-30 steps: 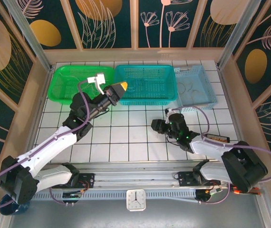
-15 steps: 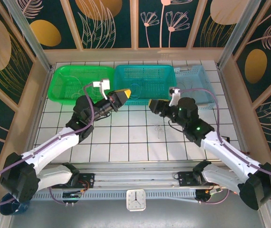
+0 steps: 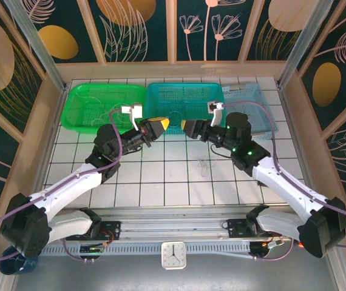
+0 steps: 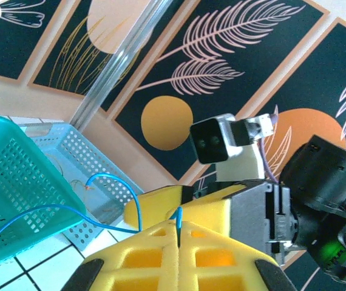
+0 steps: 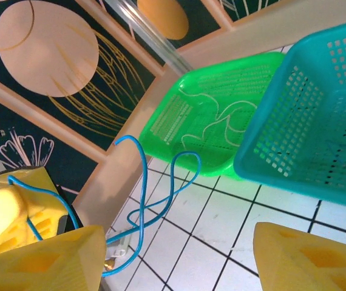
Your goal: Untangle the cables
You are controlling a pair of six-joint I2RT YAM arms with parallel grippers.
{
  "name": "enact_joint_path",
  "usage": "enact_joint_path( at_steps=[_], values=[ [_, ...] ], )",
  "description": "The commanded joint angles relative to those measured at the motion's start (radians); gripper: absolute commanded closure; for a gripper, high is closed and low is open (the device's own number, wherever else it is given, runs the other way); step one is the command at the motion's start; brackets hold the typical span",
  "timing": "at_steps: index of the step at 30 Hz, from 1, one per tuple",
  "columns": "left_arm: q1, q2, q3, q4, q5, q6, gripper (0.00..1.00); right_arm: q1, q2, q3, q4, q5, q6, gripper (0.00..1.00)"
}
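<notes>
I should grab the blue cable near its loose end point(image 5: 128, 139) with my right gripper next. That leaves the cable's loops free to pull apart and untangle.
My left gripper point(image 3: 161, 125) hangs in front of the teal basket point(image 3: 185, 91), its yellow foam fingers point(image 4: 221, 254) shut on a thin blue cable point(image 4: 138, 206). That cable rises from the pinch point(image 4: 178, 233) and loops left toward the baskets. My right gripper point(image 3: 188, 129) faces the left one, tips nearly meeting. Its jaws point(image 5: 179, 260) stand open, and the blue cable's point(image 5: 138, 188) loops hang by its left finger point(image 5: 45, 260). A small pale tangle of cables point(image 3: 204, 165) lies on the tiles below the right arm.
Three baskets line the back: green point(image 3: 79, 100) with cream wires point(image 5: 221, 115) inside, teal in the middle, light blue point(image 3: 261, 106) with thin loops. Wooden walls border the tiled table point(image 3: 161, 182) on both sides.
The right arm swung up from the near right tiles to the teal basket's front and opened wider. The left gripper shifted slightly right, still shut on the blue cable.
</notes>
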Motion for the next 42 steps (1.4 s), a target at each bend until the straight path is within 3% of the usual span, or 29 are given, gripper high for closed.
enact_joint_path(
  at_steps=[1, 10, 19, 24, 25, 27, 31, 33, 37, 42],
  values=[
    [0.007, 0.006, -0.010, 0.060, 0.029, 0.020, 1.00, -0.006, 0.017, 0.040, 0.086, -0.061, 0.033, 0.34],
    [0.006, 0.016, -0.012, 0.081, 0.048, 0.008, 1.00, -0.007, 0.054, 0.062, 0.129, -0.083, 0.050, 0.42],
    [0.006, 0.021, -0.022, 0.100, 0.046, -0.004, 1.00, -0.019, 0.072, 0.084, 0.142, -0.103, 0.050, 1.00],
    [0.007, 0.027, -0.049, 0.099, 0.011, -0.010, 1.00, -0.037, 0.040, 0.110, 0.111, -0.087, 0.025, 1.00],
    [0.006, 0.028, -0.059, 0.101, 0.001, -0.011, 0.97, -0.037, 0.031, 0.117, 0.103, -0.084, 0.019, 1.00],
    [0.006, 0.032, -0.081, 0.111, -0.012, -0.014, 0.74, -0.084, 0.014, 0.129, 0.094, -0.086, 0.014, 1.00],
    [0.006, 0.043, -0.116, 0.131, -0.028, -0.015, 0.43, -0.107, 0.007, 0.176, 0.048, -0.096, -0.012, 1.00],
    [0.006, 0.044, -0.129, 0.132, -0.037, -0.009, 0.32, -0.112, 0.010, 0.195, 0.028, -0.098, -0.024, 1.00],
    [0.006, 0.046, -0.139, 0.119, -0.054, 0.023, 0.19, -0.117, 0.019, 0.215, 0.007, -0.101, -0.037, 1.00],
    [0.006, 0.056, -0.122, 0.068, -0.065, 0.105, 0.15, -0.118, 0.022, 0.217, 0.009, -0.114, -0.031, 1.00]
  ],
)
